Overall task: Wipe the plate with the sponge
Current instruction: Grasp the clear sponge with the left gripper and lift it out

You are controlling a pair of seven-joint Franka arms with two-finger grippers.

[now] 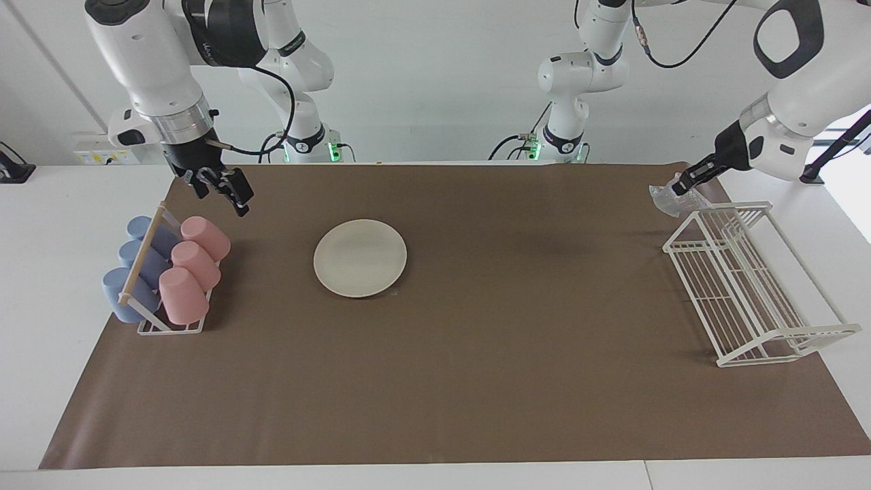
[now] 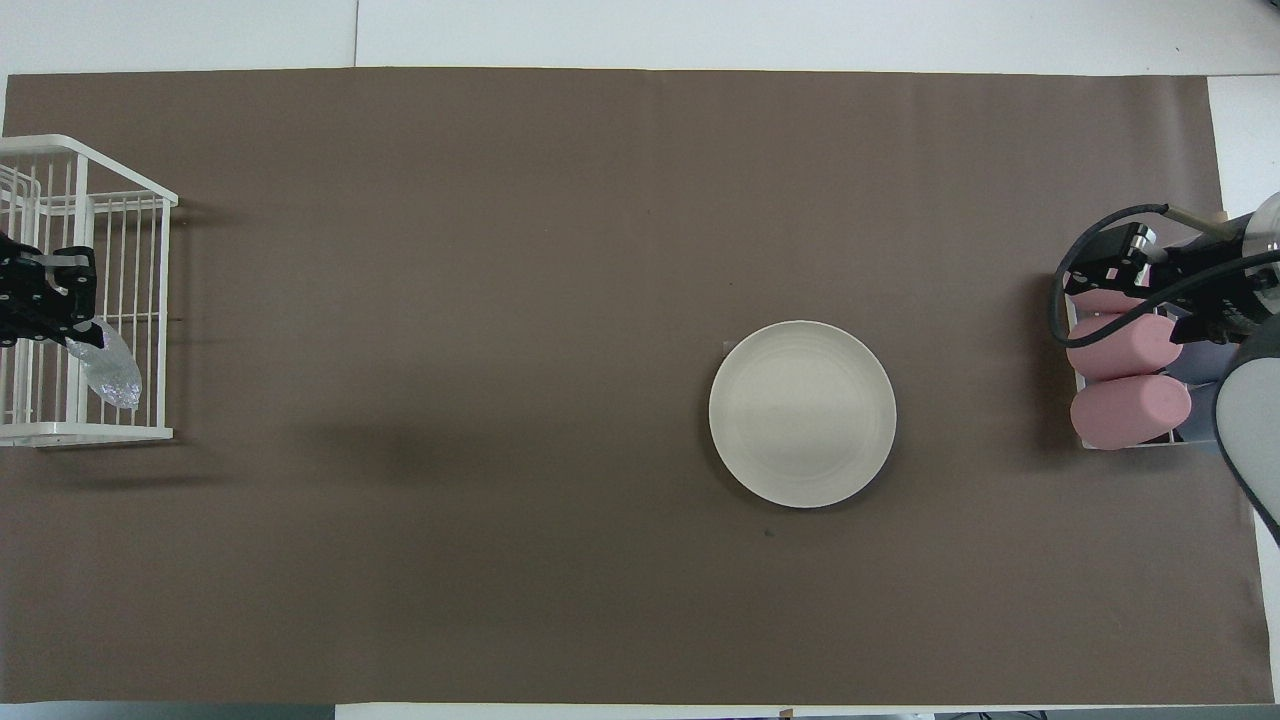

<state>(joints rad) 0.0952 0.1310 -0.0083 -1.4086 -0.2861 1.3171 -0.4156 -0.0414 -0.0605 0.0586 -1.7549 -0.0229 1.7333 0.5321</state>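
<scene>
Next, my right gripper grabs the sponge by its loose dangling end to take it over for wiping the plate [image 2: 802, 413].
The cream-white plate [image 1: 360, 257] [image 2: 802, 413] lies flat on the brown mat, nearer the right arm's end of the table. My left gripper [image 1: 680, 186] [image 2: 82, 337] is raised over the white wire rack [image 1: 748, 286] [image 2: 130, 200] and is shut on the clear sponge. The sponge [image 1: 662, 197] [image 2: 110, 372] is a small, clear, crinkly one that dangles from the fingertips, clear of the rack's wires. Over the mat beside the cup holder, my right gripper [image 1: 230, 192] [image 2: 1112, 276] hangs open, holding nothing.
A holder with pink cups [image 1: 192, 267] [image 2: 1128, 410] and blue cups [image 1: 136, 269] stands at the right arm's end of the mat. The wire rack stands at the left arm's end. Bare brown mat [image 1: 517, 327] lies between the plate and the rack.
</scene>
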